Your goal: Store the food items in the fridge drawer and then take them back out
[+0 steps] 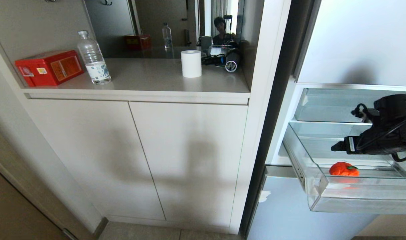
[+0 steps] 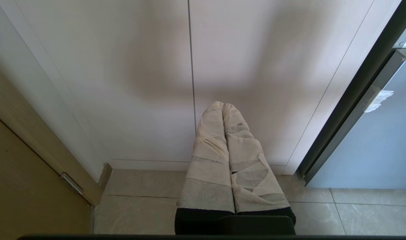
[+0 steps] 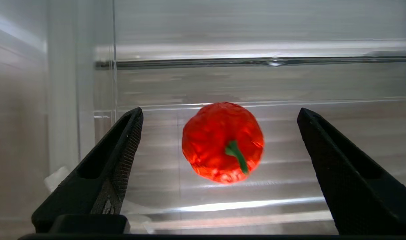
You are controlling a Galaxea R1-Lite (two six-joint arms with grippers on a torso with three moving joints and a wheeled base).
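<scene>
My right gripper will next grab the orange-red fruit [image 1: 343, 169] by its round sides to take it back out of the fridge drawer.
An orange-red fruit [image 1: 343, 169] with a green stem lies on the floor of the pulled-out clear fridge drawer [image 1: 356, 201], near its left end. My right gripper [image 1: 339, 146] hangs over the drawer just above the fruit. In the right wrist view the gripper [image 3: 220, 111] stands open, its black fingers [image 3: 123, 156] wide on either side of the fruit [image 3: 222, 143] and touching nothing. Ribbed drawer floor [image 3: 289, 186] shows around the fruit. My left gripper [image 2: 222, 106] is parked low, its tape-wrapped fingers shut, pointing at the cabinet doors.
A shallower clear tray [image 1: 326, 110] sits above the drawer, a glossy blue panel [image 1: 289, 213] below it. Left of the fridge, white cabinet doors [image 1: 139, 160] stand under a counter with a red box [image 1: 49, 67], a water bottle [image 1: 93, 58], a paper roll [image 1: 191, 63] and a hair dryer [image 1: 231, 61].
</scene>
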